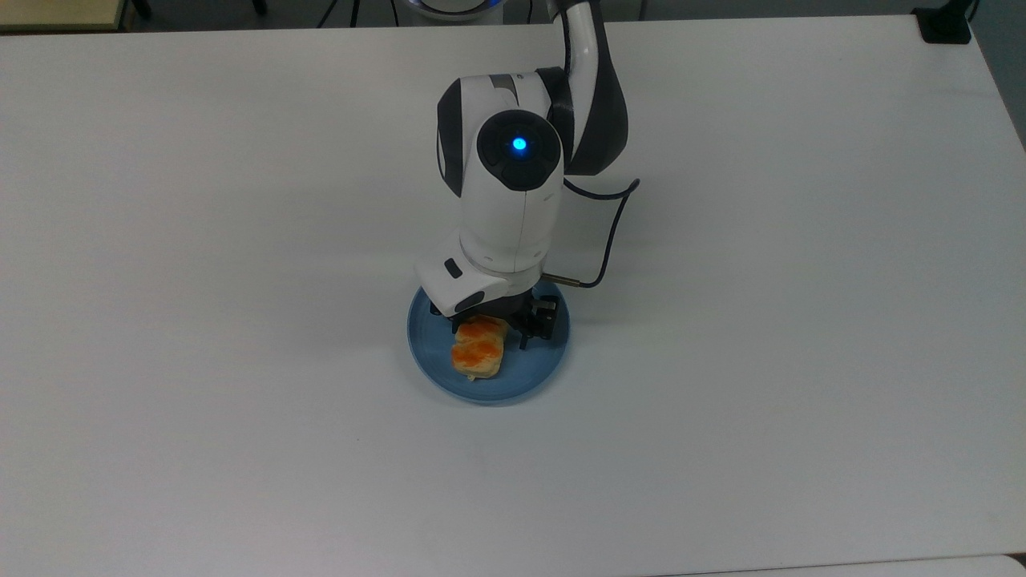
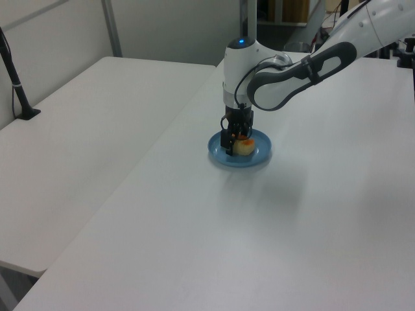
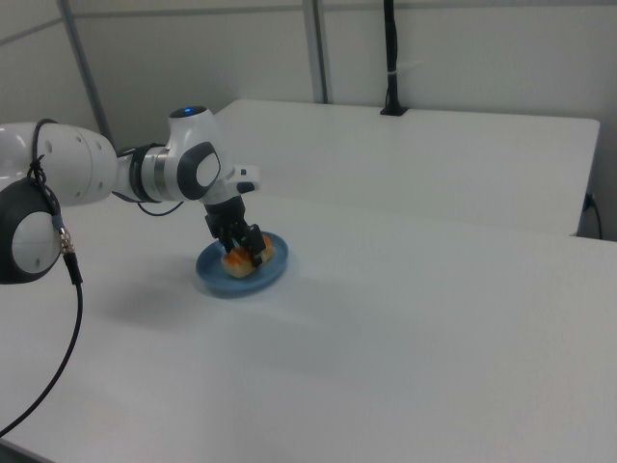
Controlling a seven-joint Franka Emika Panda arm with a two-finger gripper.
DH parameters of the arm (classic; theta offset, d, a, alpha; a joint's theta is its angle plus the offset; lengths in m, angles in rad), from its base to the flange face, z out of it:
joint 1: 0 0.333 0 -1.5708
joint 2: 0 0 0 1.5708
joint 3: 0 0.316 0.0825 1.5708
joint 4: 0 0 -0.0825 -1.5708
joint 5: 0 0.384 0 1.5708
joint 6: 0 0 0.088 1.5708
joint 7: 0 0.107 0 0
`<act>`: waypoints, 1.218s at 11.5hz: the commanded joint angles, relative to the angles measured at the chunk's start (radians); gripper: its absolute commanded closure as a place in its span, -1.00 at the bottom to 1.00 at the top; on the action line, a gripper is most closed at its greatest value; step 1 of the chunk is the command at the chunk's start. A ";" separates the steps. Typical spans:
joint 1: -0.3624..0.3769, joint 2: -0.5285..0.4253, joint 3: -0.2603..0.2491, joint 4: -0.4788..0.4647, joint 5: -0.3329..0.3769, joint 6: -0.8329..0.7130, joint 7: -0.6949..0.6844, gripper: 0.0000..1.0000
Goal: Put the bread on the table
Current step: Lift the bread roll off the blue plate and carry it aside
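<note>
I will next grab the bread point(image 1: 479, 354) by its long sides with my gripper. The bread will then move off the blue plate and onto the white table.
The bread point(image 1: 479, 354) lies on the round blue plate point(image 1: 547, 362) near the middle of the white table point(image 1: 761, 320); its far end is hidden under my wrist. My gripper point(image 1: 489, 336) is down over the plate, open, with one finger on each long side of the roll. The right fingertip point(image 1: 525, 343) stands a little apart from the bread. In the left view the gripper point(image 2: 235, 144) covers the left end of the bread point(image 2: 246, 147) on the plate point(image 2: 260, 155). In the right view the fingers point(image 3: 258, 253) straddle the bread point(image 3: 239, 260) above the plate point(image 3: 217, 281).
A dark cable point(image 1: 611, 232) loops off my wrist to the top view's right. A second white table point(image 2: 84, 129) adjoins at the left view's left, with a black clamped post point(image 2: 16, 78). A black block point(image 1: 946, 24) sits at the table's far right corner.
</note>
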 commanded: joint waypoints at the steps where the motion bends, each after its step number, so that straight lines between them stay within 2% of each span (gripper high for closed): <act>1: 0.002 -0.020 -0.002 0.007 -0.017 0.003 -0.014 0.22; 4: -0.015 -0.065 -0.034 0.018 -0.005 -0.073 -0.216 0.22; 7: -0.055 -0.065 -0.161 0.037 0.009 -0.084 -0.421 0.17; 8: -0.081 -0.062 -0.186 0.035 0.024 -0.080 -0.475 0.16; 11: -0.167 -0.039 -0.209 0.030 0.050 -0.052 -0.572 0.13; 13: -0.204 -0.011 -0.209 0.027 0.050 0.012 -0.576 -0.03; 14: -0.210 0.002 -0.209 0.029 0.050 0.028 -0.574 -0.32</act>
